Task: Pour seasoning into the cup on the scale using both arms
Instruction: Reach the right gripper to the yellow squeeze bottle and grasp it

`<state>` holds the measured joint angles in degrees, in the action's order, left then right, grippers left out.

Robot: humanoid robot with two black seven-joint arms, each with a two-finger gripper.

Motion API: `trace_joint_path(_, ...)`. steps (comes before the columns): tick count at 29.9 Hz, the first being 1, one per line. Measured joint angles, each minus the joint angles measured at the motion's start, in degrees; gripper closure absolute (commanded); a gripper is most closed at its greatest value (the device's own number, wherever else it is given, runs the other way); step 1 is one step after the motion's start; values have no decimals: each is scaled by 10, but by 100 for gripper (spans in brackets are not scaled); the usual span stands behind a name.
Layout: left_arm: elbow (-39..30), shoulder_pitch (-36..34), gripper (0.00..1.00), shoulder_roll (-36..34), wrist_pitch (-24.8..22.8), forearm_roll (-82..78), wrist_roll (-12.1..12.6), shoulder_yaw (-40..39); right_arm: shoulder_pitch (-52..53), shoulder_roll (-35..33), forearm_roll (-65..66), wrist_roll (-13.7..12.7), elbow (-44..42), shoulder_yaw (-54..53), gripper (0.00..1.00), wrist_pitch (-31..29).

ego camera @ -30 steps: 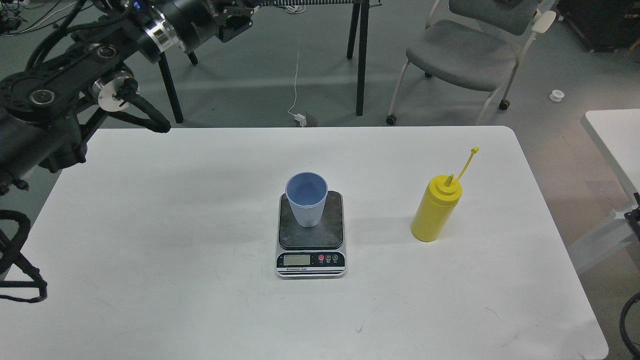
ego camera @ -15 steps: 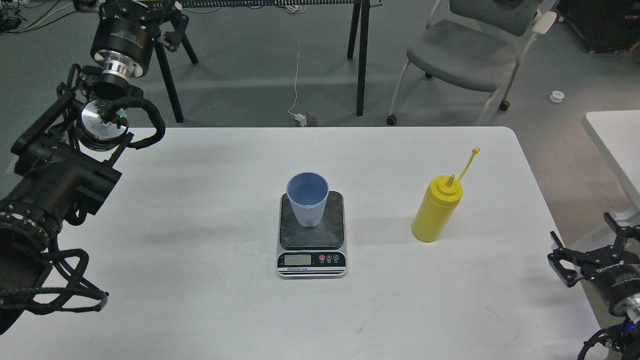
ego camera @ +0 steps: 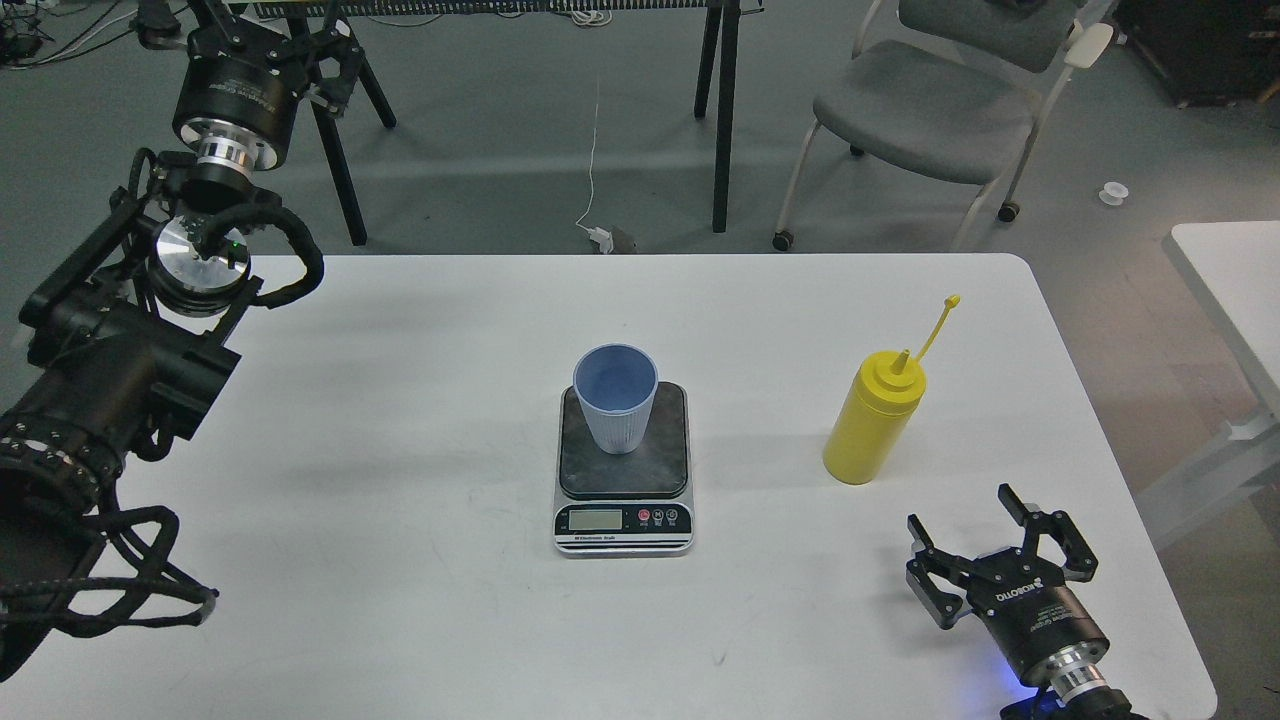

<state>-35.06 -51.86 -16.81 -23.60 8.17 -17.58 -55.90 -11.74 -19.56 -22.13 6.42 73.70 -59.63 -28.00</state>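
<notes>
My right gripper should next pour seasoning into the light blue cup (ego camera: 615,400), so it needs to grab the yellow bottle by its body beside the cap (ego camera: 876,416).
The yellow seasoning bottle (ego camera: 872,420) stands upright on the right part of the white table (ego camera: 350,480), its cap strap sticking up. The light blue cup (ego camera: 615,400) stands upright and empty on the dark plate of the scale (ego camera: 660,465) at the table's middle. My right gripper (ego camera: 960,508) is open and empty, low over the table's front right, just in front of the bottle and apart from it. My left gripper (ego camera: 265,25) is open and empty, raised beyond the table's far left corner, far from the cup.
A grey chair (ego camera: 930,100) and black table legs (ego camera: 722,110) stand on the floor behind the table. Another white table (ego camera: 1235,270) stands at the right edge. My left arm's thick links (ego camera: 110,380) hang over the table's left side.
My right gripper has come in from the right edge over the table toward the bottle. My left arm has swung from pointing right to pointing away at the far left. Bottle, cup and scale have not moved.
</notes>
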Motion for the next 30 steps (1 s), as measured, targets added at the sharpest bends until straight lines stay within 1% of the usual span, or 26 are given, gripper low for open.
trace_joint_path(12,0,9,1,-6,-1,-1,-1,-1,90,50,2,3,-28,3,1,0)
trace_joint_path(20,-1,10,1,-15,-1,-1,-2,-1,120,84,2,3,-99,7,1,0)
trace_joint_path(27,-2,11,1,-16,-1,-1,-3,0,168,115,5,5,-166,21,1,0)
trace_joint_path(30,-2,11,1,-16,-1,-2,-4,0,189,127,5,11,-187,30,4,0)
